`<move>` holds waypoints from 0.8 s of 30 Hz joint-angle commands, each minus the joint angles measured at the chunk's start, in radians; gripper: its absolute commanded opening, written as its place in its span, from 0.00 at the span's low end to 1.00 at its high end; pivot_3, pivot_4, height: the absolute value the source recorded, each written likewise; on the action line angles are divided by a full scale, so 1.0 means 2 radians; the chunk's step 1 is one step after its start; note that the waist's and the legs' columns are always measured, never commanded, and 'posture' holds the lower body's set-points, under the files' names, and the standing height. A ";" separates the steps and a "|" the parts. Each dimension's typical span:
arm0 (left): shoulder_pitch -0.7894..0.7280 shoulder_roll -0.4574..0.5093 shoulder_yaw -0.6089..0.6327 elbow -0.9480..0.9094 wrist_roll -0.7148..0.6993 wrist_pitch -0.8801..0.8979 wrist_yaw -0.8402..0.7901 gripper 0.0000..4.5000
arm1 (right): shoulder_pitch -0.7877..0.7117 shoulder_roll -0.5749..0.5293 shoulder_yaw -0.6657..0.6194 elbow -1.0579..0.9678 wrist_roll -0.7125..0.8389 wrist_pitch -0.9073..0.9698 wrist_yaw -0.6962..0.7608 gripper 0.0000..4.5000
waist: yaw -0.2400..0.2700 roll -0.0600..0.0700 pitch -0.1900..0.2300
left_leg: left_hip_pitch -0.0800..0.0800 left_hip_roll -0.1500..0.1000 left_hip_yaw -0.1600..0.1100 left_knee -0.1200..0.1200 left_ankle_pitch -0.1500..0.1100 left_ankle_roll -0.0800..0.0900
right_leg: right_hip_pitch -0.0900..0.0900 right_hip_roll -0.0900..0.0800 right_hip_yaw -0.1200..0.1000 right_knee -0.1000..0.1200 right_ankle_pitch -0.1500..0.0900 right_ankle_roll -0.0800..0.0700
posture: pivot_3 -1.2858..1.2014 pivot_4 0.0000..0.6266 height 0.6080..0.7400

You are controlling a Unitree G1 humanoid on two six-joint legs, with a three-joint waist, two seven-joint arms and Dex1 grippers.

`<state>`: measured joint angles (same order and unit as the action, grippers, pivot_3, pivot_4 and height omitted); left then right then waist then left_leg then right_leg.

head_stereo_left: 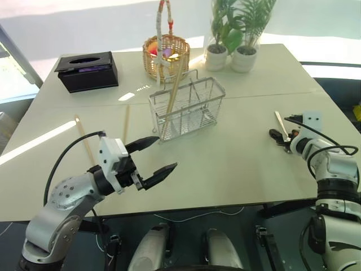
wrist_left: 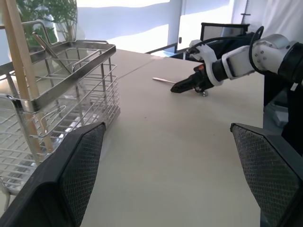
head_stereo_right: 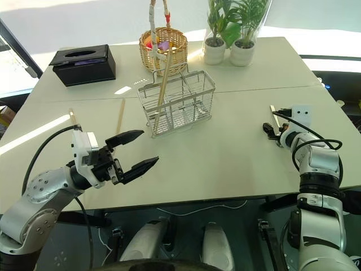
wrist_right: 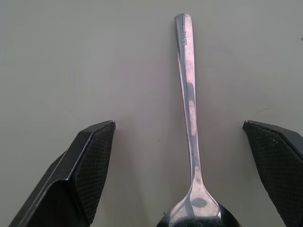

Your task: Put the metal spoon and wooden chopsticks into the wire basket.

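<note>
The right gripper grabs the spoon by its handle [head_stereo_left: 280, 122] next, to put the metal spoon into the wire basket [head_stereo_left: 189, 107].
The wire basket [head_stereo_left: 189, 107] stands mid-table with two wooden chopsticks [head_stereo_left: 174, 86] leaning upright inside it. Two more chopsticks lie flat on the table to its left, one [head_stereo_left: 126, 122] near the basket and one [head_stereo_left: 84, 139] further left. My left gripper [head_stereo_left: 158, 156] hovers open and empty in front of the basket, above the table's near side. The metal spoon [wrist_right: 190, 94] lies flat at the right of the table, its handle pointing away. My right gripper [wrist_right: 179, 124] is low over it and open, one finger on each side of the spoon's neck, not closed on it.
A round wicker basket [head_stereo_left: 165, 56] with a tall handle stands behind the wire basket. A black tissue box [head_stereo_left: 87, 70] sits at the back left, and two potted plants [head_stereo_left: 217, 53] stand at the back right. The table's right edge [head_stereo_left: 338, 121] is close to my right gripper.
</note>
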<state>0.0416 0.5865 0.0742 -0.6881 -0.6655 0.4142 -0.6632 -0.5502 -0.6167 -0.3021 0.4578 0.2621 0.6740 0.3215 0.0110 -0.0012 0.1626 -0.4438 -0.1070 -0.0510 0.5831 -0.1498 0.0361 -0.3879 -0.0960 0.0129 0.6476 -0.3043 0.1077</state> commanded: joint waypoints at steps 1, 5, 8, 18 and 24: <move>-0.004 0.002 0.014 -0.020 -0.007 -0.003 0.005 0.99 | -0.004 -0.003 -0.002 -0.006 0.003 0.011 0.007 1.00 | 0.000 0.000 0.000 | 0.000 0.000 0.000 0.000 0.000 0.000 | 0.000 0.000 0.000 0.000 0.000 0.000 | 0.52 0.24 1.00; -0.004 0.001 0.013 -0.020 -0.007 -0.005 0.007 0.99 | -0.005 -0.007 -0.001 -0.011 0.004 0.020 0.014 1.00 | 0.000 0.000 0.000 | 0.000 0.000 0.000 0.000 0.000 0.000 | 0.000 0.000 0.000 0.000 0.000 0.000 | 0.52 0.24 1.00; -0.001 0.000 0.010 -0.020 -0.004 -0.007 0.008 0.99 | -0.008 -0.009 0.002 -0.016 0.004 0.025 0.021 1.00 | 0.000 0.000 0.000 | 0.000 0.000 0.000 0.000 0.000 0.000 | 0.000 0.000 0.000 0.000 0.000 0.000 | 0.52 0.24 1.00; -0.004 -0.008 0.000 -0.017 0.003 -0.011 0.011 1.00 | -0.025 -0.014 0.007 -0.014 -0.004 0.030 0.024 0.56 | 0.000 0.000 0.000 | 0.000 0.000 0.000 0.000 0.000 0.000 | 0.000 0.000 0.000 0.000 0.000 0.000 | 0.52 0.24 1.00; -0.007 -0.014 -0.004 -0.014 0.008 -0.013 0.011 1.00 | -0.028 -0.016 0.009 -0.016 -0.007 0.032 0.025 0.00 | 0.000 0.000 0.000 | 0.000 0.000 0.000 0.000 0.000 0.000 | 0.000 0.000 0.000 0.000 0.000 0.000 | 0.52 0.24 1.00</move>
<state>0.0350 0.5620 0.0612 -0.6881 -0.6531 0.4064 -0.6455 -0.5863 -0.6310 -0.2820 0.4490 0.2498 0.7373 0.3623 0.0108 -0.0013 0.1627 -0.4440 -0.1070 -0.0510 0.5830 -0.1499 0.0359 -0.3881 -0.0961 0.0129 0.6475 -0.3043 0.1076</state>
